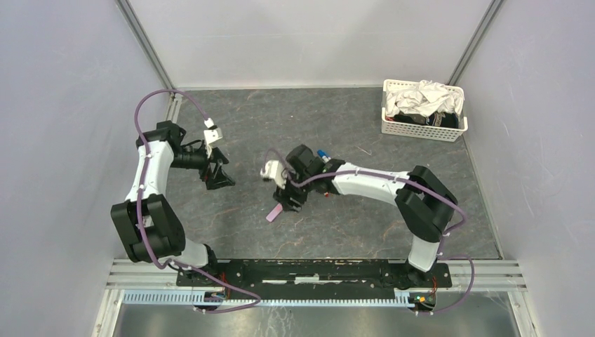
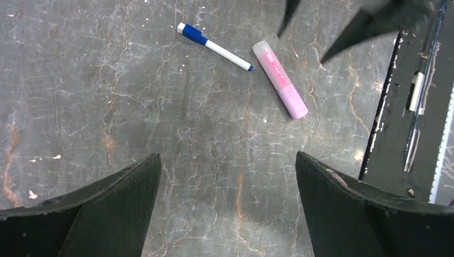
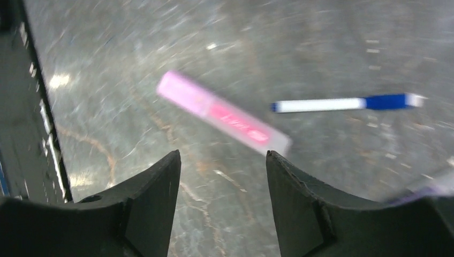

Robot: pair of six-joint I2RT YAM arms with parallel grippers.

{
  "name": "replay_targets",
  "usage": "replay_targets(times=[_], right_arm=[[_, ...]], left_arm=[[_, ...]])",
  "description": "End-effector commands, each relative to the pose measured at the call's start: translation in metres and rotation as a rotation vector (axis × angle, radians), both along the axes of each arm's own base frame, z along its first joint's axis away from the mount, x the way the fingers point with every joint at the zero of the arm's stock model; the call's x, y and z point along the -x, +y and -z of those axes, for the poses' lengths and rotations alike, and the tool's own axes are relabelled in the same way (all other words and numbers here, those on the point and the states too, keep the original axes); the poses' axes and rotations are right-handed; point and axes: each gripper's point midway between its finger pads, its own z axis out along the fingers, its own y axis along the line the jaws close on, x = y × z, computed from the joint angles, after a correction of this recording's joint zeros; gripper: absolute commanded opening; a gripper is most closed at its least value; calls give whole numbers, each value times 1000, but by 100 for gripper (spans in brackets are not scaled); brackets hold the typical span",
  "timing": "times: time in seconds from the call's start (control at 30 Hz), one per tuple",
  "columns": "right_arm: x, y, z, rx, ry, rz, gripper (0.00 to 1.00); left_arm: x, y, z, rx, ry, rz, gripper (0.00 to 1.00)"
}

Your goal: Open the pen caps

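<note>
I need to grab the pink pen (image 1: pixel 273 213) across its paler see-through end with my right gripper next. The pen's solid pink end then stays free for opening the cap.
A wide pink pen (image 1: pixel 273 213) (image 2: pixel 280 79) (image 3: pixel 222 113) lies flat on the table, one end paler and see-through like a cap. A thin white pen (image 2: pixel 215 47) (image 3: pixel 342 103) with a blue sleeve near one end and a small blue tip lies beside it, mostly hidden under the right arm in the top view. My right gripper (image 1: pixel 286 199) (image 3: pixel 222 155) hangs just above the pink pen, open, nothing between its fingers. My left gripper (image 1: pixel 219 175) (image 2: pixel 227 160) stands wide open over bare table, left of both pens. No loose pen caps show.
A white mesh basket (image 1: pixel 423 126) of cloth stands at the back right. The black base rail (image 1: pixel 316 270) (image 2: pixel 412 107) (image 3: pixel 21 107) runs along the near edge. Grey walls enclose the table on three sides.
</note>
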Motion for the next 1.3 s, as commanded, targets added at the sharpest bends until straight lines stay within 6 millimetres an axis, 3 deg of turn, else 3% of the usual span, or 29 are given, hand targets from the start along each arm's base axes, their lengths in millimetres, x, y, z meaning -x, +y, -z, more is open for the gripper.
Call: replay_targets(times=[0.0,0.37,0.67,0.9,1.03,1.27], right_arm=[[29,9,4,-45,-125,-265,67],[35,36,6,-114,-260,-512,67],[33,51,29,-78,-198,-591,57],[24,28,55,-2,-147,-556,56],[13,11,58,0,-152,-484,56],[1,-1,60,24,-142,-423,56]], left_arm=[[11,-7,-12,57,27,-30,100],[12,-1,-26,35,104,-212,100],[2,7,-39,13,87,-312,100],[2,9,-43,5,110,-325,100],[3,6,-48,16,93,-316,100],[5,2,-56,31,81,-295,100]])
